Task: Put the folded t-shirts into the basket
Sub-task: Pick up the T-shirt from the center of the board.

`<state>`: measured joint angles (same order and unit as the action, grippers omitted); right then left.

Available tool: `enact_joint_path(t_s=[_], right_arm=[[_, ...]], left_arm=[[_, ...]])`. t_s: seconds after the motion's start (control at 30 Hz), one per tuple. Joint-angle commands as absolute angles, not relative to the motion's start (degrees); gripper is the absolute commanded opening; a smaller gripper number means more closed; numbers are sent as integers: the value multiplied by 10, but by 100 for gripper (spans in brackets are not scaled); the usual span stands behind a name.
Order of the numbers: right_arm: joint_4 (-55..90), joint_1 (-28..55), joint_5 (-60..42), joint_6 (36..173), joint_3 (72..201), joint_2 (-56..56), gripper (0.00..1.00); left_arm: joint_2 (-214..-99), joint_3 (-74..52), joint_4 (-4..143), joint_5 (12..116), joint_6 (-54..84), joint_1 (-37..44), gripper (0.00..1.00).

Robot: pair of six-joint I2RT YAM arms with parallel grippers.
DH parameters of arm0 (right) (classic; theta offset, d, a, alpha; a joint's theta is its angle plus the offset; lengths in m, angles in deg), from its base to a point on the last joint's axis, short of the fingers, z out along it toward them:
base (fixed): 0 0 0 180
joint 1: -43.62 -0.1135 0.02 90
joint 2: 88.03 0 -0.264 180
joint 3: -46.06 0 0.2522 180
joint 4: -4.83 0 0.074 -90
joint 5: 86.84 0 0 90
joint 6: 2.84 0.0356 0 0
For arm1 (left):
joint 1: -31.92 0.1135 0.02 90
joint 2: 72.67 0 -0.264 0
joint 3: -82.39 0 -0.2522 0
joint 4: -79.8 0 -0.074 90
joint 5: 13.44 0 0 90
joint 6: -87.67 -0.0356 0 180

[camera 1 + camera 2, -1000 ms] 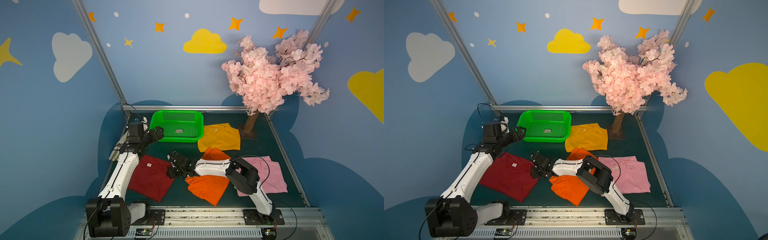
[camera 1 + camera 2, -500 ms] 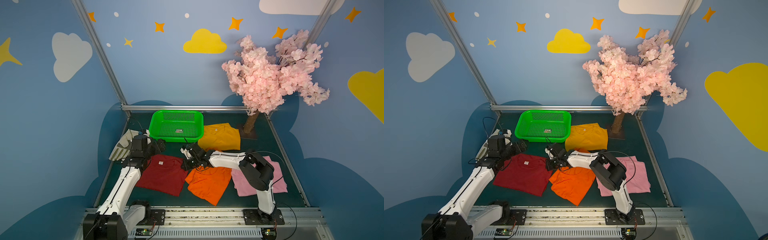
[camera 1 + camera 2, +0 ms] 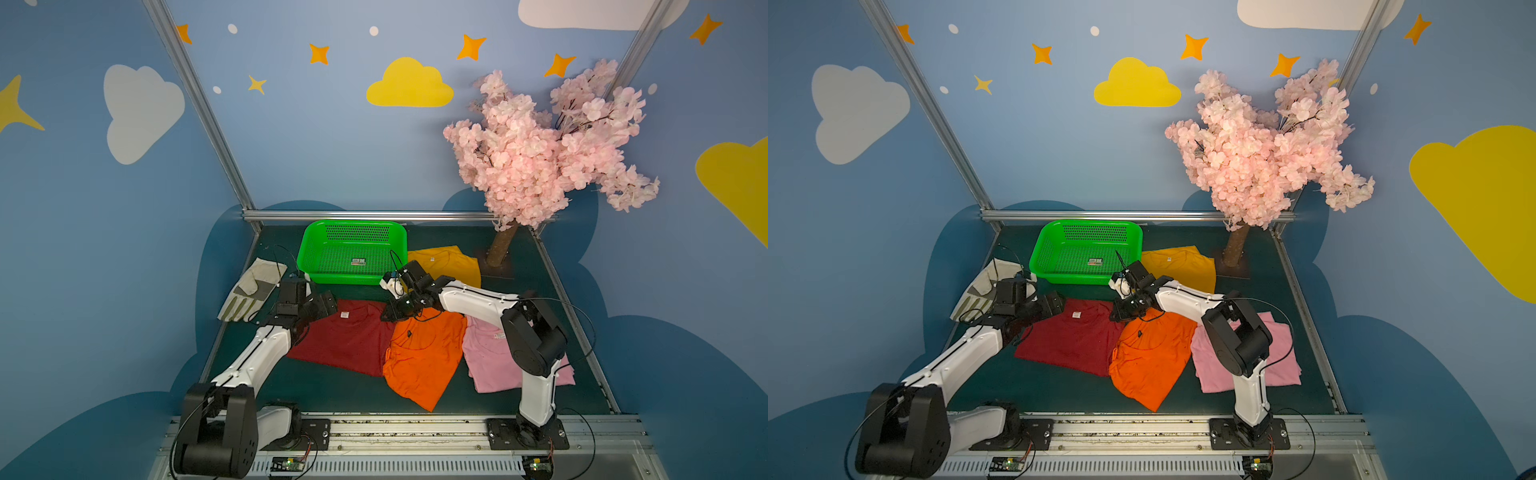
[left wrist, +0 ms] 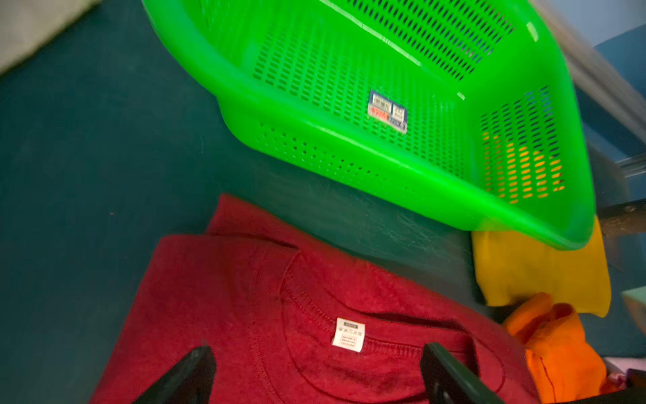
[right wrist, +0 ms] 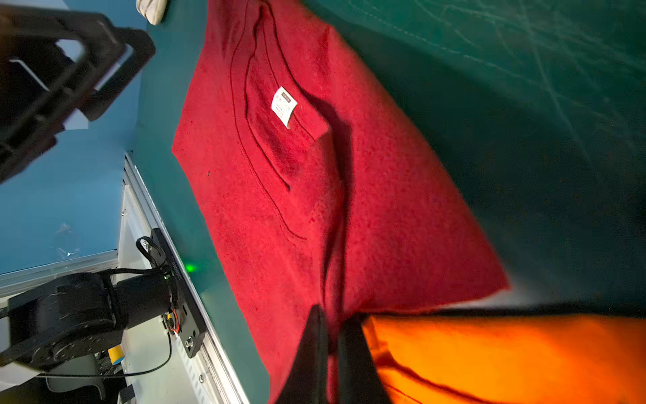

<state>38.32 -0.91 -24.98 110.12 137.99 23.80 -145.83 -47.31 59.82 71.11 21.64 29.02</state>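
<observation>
The red t-shirt should go into the basket still folded, so my left gripper should next pinch its shoulder edge beside the red collar, opposite my right gripper.
The green basket stands empty at the back. In front of it lies the dark red t-shirt. My right gripper is shut on a pinched fold at its right edge, beside the orange t-shirt. My left gripper hangs open just over the red collar and its white label. The pink t-shirt lies partly under the right arm. The yellow t-shirt lies right of the basket.
A pale work glove lies at the mat's left edge behind my left arm. A pink blossom tree's trunk stands at the back right. Metal frame rails border the dark green mat.
My right gripper closed on the red t-shirt's edge and dragged it back toward the basket, nudging the orange one. My left arm came away from the basket and sank over the red collar.
</observation>
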Motion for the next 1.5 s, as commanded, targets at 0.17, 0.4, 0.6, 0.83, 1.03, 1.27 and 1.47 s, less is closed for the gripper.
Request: enact_joint_path(t_s=[0.17, 0.4, 0.6, 0.83, 1.03, 1.27, 1.47], right_arm=[[417, 0, -259, 1073, 1408, 256, 0], [401, -4, -268, 1081, 1410, 273, 0], [405, -9, -267, 1082, 1420, 281, 0], [417, -12, -260, 1078, 1430, 287, 0], [416, -14, -255, 1082, 1433, 290, 0], [418, -14, -248, 1082, 1439, 292, 0], [419, -13, -239, 1082, 1447, 297, 0]], left_arm=[[-1574, -380, 534, 717, 148, 329, 91], [-1616, -337, 510, 734, 40, 344, 87], [-1643, -348, 543, 761, -48, 345, 84], [-1705, -326, 562, 747, -101, 344, 85], [-1737, -297, 523, 743, -105, 346, 85], [-1726, -318, 519, 725, -95, 345, 60], [-1708, -336, 530, 706, -80, 349, 24]])
